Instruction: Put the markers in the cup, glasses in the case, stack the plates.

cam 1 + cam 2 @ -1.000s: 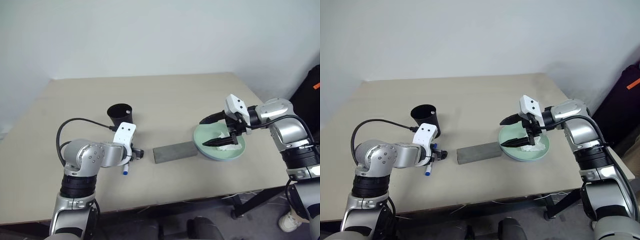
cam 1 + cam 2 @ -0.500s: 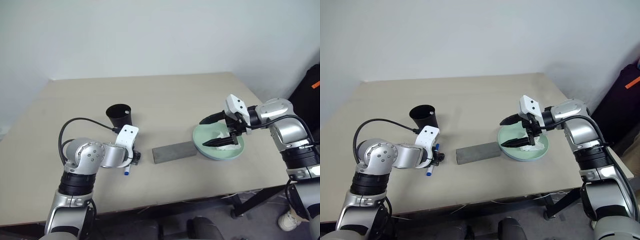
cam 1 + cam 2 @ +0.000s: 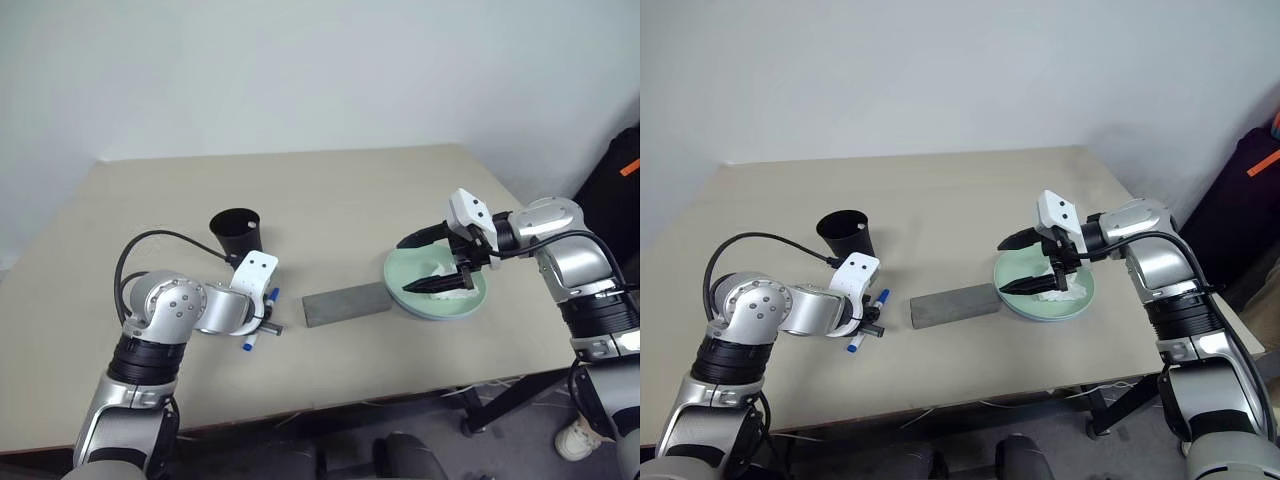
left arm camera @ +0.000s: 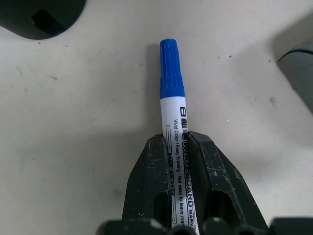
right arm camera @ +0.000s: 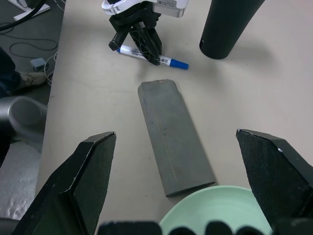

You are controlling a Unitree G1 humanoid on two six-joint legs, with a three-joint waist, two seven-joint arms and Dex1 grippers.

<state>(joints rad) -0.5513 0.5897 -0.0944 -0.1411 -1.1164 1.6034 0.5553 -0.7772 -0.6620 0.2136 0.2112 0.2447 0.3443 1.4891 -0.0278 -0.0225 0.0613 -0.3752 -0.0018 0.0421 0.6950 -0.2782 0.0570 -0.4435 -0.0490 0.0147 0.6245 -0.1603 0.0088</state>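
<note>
The blue-capped marker (image 4: 171,73) is short of the cup in the left wrist view and would miss if released now, so my left gripper should lift it about 9 cm and move it about 11 cm across, over the black cup (image 4: 41,17), before letting go.
A white marker (image 4: 172,98) with a blue cap lies on the table, and my left gripper (image 4: 177,139) is shut on its barrel, pointing steeply down. The black cup (image 3: 238,232) stands upright just beyond it. The grey case (image 3: 347,303) lies closed, flat on the table between the arms. A mint green plate (image 3: 400,270) holds a crumpled white tissue (image 3: 443,276), and a pale bluish rim shows under its near edge. My right gripper (image 3: 403,266) hangs wide open over the plate, holding nothing. The glasses are out of view.
The beige table (image 3: 330,190) runs back to a white wall. A black cable (image 3: 150,245) loops over my left forearm. Off the table's right edge stand a dark bag (image 3: 618,185) and a black table leg (image 3: 510,395).
My left gripper's fingers have closed onto the blue-capped marker, and its wrist has rolled a little. The right arm has stayed still.
</note>
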